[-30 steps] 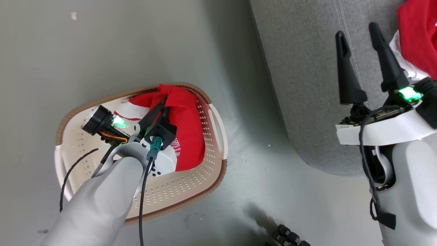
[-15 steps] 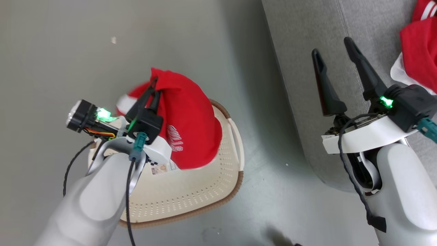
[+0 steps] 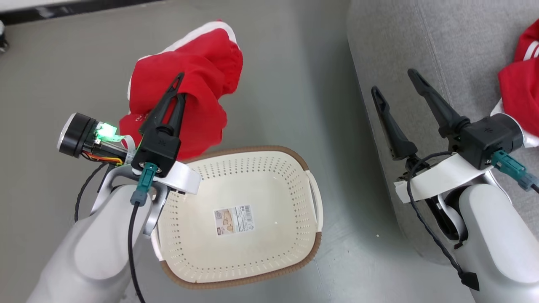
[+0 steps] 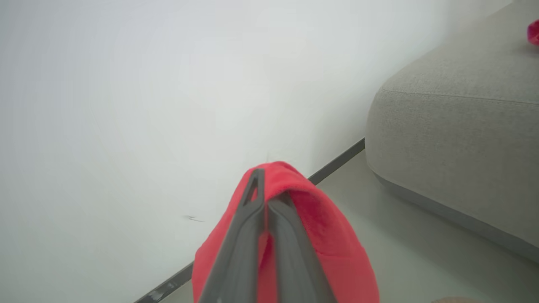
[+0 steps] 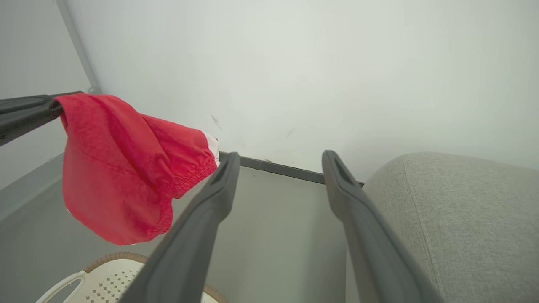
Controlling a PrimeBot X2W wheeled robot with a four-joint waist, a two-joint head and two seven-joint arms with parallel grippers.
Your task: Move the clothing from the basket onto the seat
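Observation:
My right gripper grabs the red garment's gathered elastic edge (image 3: 235, 70) next, since it sticks out while the slack body of the red garment (image 3: 194, 118) hangs down in folds.
My left gripper (image 3: 180, 86) is shut on a red garment (image 3: 198, 80) with white trim, which hangs in the air above the far left rim of the basket (image 3: 303, 162). The same clothing (image 4: 328, 223) drapes over my closed fingers in the left wrist view and hangs at the left of the right wrist view as a red bundle (image 5: 122, 168). The cream basket holds only a paper label (image 3: 234, 218). My right gripper (image 3: 393, 82) stands open and empty over the left edge of the grey seat (image 3: 442, 50). Another red garment (image 3: 520, 90) lies on the seat at the far right.
The basket stands on a grey floor (image 3: 63, 63), just left of the seat's rounded corner. A white wall (image 5: 294, 63) with a dark baseboard (image 5: 278, 168) runs behind. Open floor lies between basket and seat.
My left gripper has lifted the red garment up out of the basket, leaving the basket bare. The camera view has shifted upward. My right gripper stays open over the seat edge.

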